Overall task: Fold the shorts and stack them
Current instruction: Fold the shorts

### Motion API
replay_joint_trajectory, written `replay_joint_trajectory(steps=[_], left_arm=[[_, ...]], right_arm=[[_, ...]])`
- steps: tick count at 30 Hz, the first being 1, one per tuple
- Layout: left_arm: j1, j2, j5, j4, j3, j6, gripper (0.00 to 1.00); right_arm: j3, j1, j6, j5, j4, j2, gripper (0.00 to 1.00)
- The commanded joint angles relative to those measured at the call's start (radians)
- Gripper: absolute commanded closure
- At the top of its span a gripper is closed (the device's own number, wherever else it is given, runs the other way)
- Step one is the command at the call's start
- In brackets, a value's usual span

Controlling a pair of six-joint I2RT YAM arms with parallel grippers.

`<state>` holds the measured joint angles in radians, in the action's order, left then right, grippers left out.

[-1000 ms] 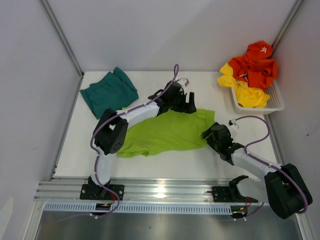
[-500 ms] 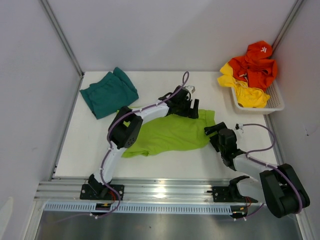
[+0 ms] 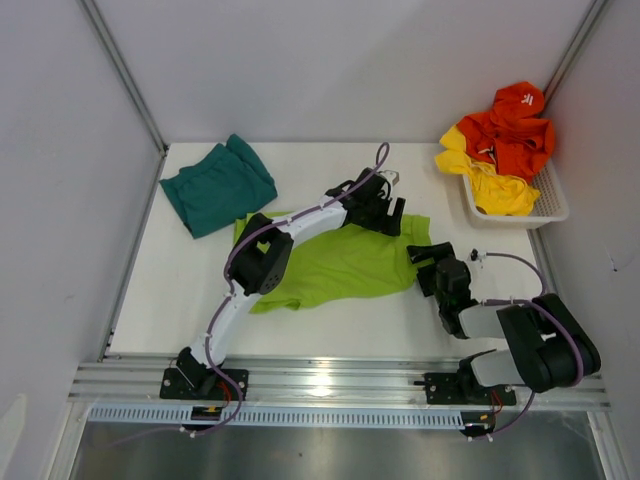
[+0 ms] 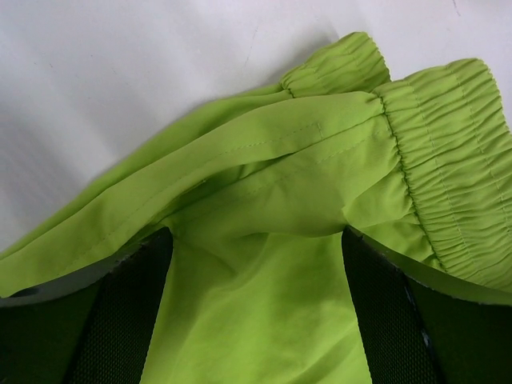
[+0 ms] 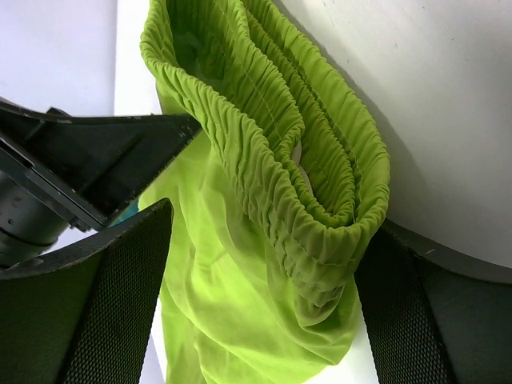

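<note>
My right gripper grabs the lime green shorts [image 3: 340,262] at the waistband's near corner [image 3: 413,273] next, to fold the waistband over the legs.
The lime green shorts [image 3: 340,262] lie spread flat mid-table, with the waistband to the right. My left gripper [image 3: 386,214] is at the waistband's far corner. In the left wrist view its jaws [image 4: 256,240] stand wide apart with green fabric [image 4: 264,312] between them. My right gripper [image 3: 433,262] is at the waistband's near corner. In the right wrist view it is open [image 5: 272,224] and straddles the gathered waistband [image 5: 320,216]. The teal shorts [image 3: 218,185] lie folded at the back left, apart from both grippers.
A white plastic basket [image 3: 553,208] at the back right holds orange [image 3: 515,125] and yellow [image 3: 497,187] garments. Grey walls close in the white table [image 3: 160,300] on the left, back and right. The left arm's dark gripper [image 5: 80,160] shows in the right wrist view.
My left arm has stretched further right along the shorts' far edge to the waistband corner. My right gripper has drawn in and turned toward the near waistband corner. The shorts have barely moved.
</note>
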<state>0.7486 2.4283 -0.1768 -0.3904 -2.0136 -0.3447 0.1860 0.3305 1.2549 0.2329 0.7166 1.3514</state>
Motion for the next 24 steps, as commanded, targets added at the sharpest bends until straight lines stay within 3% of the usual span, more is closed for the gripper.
replay_joint_trajectory(steps=[1,7,11,15,19,20,24], left_arm=[[0.009,0.031,0.019,-0.076,0.006,0.033,0.11],[0.012,0.035,0.020,-0.068,0.021,0.050,0.11],[0.012,0.025,0.036,-0.071,0.032,0.062,0.11],[0.012,-0.003,0.042,-0.058,0.078,0.082,0.11],[0.012,-0.014,0.053,-0.056,0.093,0.095,0.11],[0.012,-0.017,0.046,-0.051,0.104,0.095,0.11],[0.011,-0.050,0.039,-0.027,0.136,0.102,0.11]], right_arm=[[-0.014,0.004,0.040,0.037,0.021,0.061,0.12],[0.115,0.012,0.005,-0.030,-0.078,0.173,0.15],[0.081,0.007,0.073,0.022,-0.036,0.169,0.10],[0.125,0.010,0.054,0.039,-0.127,0.158,0.07],[0.136,0.010,0.070,0.045,-0.140,0.163,0.29],[0.136,0.010,0.075,0.049,-0.138,0.163,0.39],[0.115,0.016,0.063,0.092,-0.097,0.138,0.56]])
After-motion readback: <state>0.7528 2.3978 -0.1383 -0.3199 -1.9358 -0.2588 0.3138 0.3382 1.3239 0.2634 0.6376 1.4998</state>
